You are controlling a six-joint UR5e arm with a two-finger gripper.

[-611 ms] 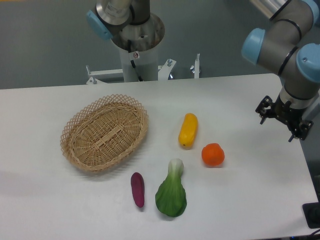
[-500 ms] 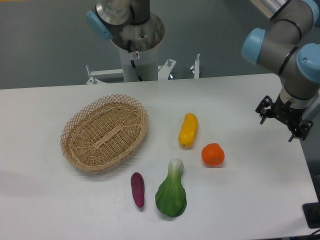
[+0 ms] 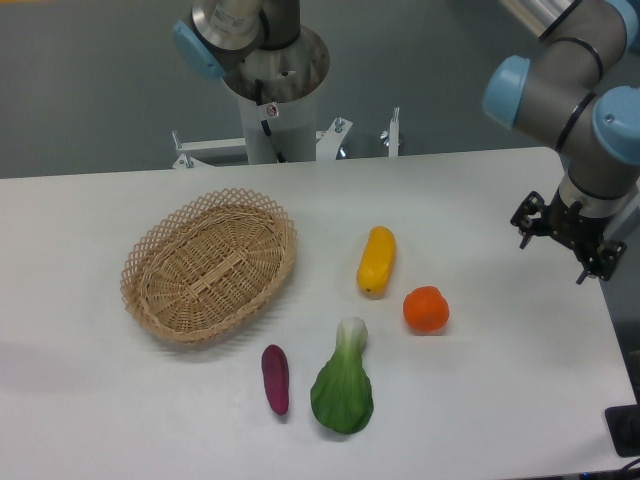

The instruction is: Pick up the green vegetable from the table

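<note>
My gripper grabs the green vegetable by its narrow pale stem next, to pick it up from the table.
The green vegetable lies on the white table near its front edge. Its dark green leaves point toward the front and its pale stem points back. My gripper hangs at the far right of the table, well away from the vegetable, up and to its right. Its fingers are spread apart and hold nothing.
A wicker basket sits at the left. A small purple eggplant lies just left of the green vegetable. A yellow oblong vegetable and an orange lie between the green vegetable and the gripper. The arm's base column stands behind the table.
</note>
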